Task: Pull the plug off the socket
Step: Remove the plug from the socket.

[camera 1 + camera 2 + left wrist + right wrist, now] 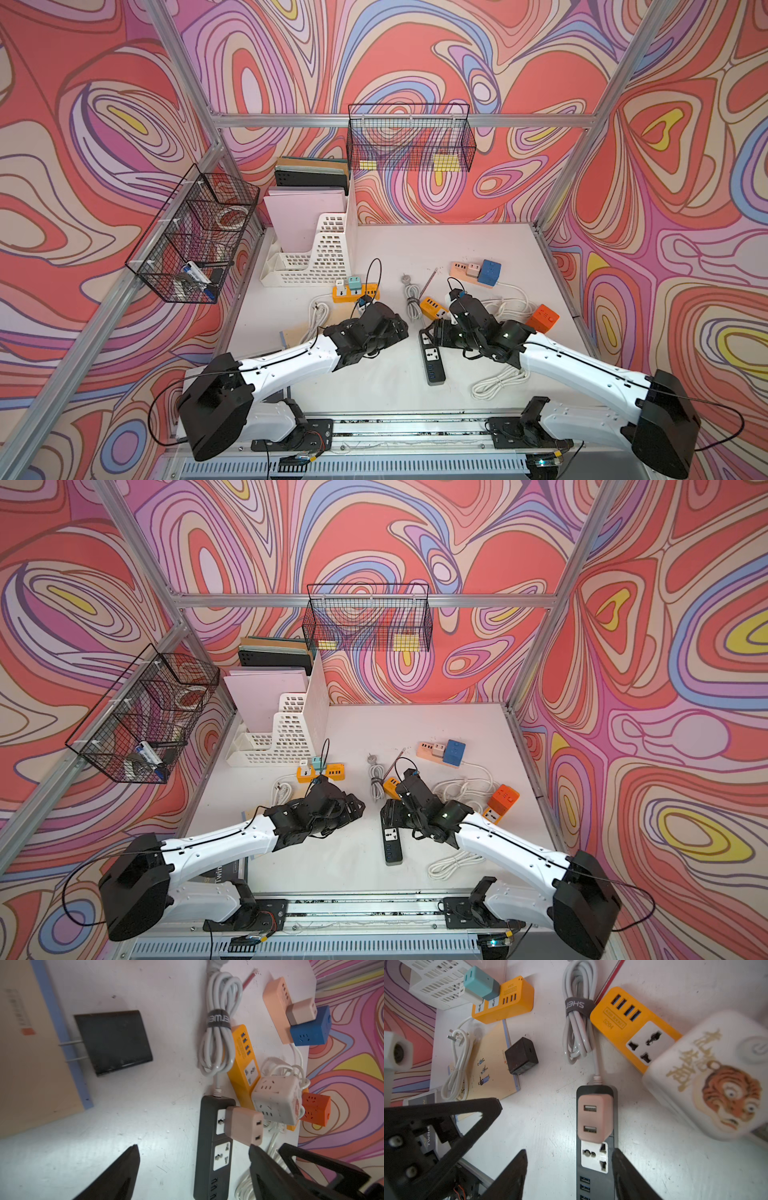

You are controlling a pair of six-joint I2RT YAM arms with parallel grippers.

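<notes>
The right gripper should next take hold of the pink plug body by its two long sides, clear of the black strip (pixel 596 1178), to pull it off the socket.
A black socket strip (pixel 596 1184) (pixel 433 359) lies mid-table, and a pink two-port plug (pixel 593 1118) (pixel 243 1125) sits in its end socket. My right gripper (pixel 569 1153) is open just short of the plug, with the strip between its fingers and close to one of them. My left gripper (pixel 193 1147) is open wide from the opposite side. Its fingertips (pixel 254 1150) are well short of the plug, with a clear gap between. In both top views the right gripper (pixel 430 330) hides the plug.
A loose black charger (pixel 113 1043) lies beside a tan notebook (pixel 31 1053). Beyond the strip are a bundled grey cord (pixel 577 1022), an orange strip (pixel 633 1028) and a white tiger cube (pixel 716 1076). Further off stand an orange cube (pixel 542 318), a pink strip (pixel 478 272) and a white file rack (pixel 316 257).
</notes>
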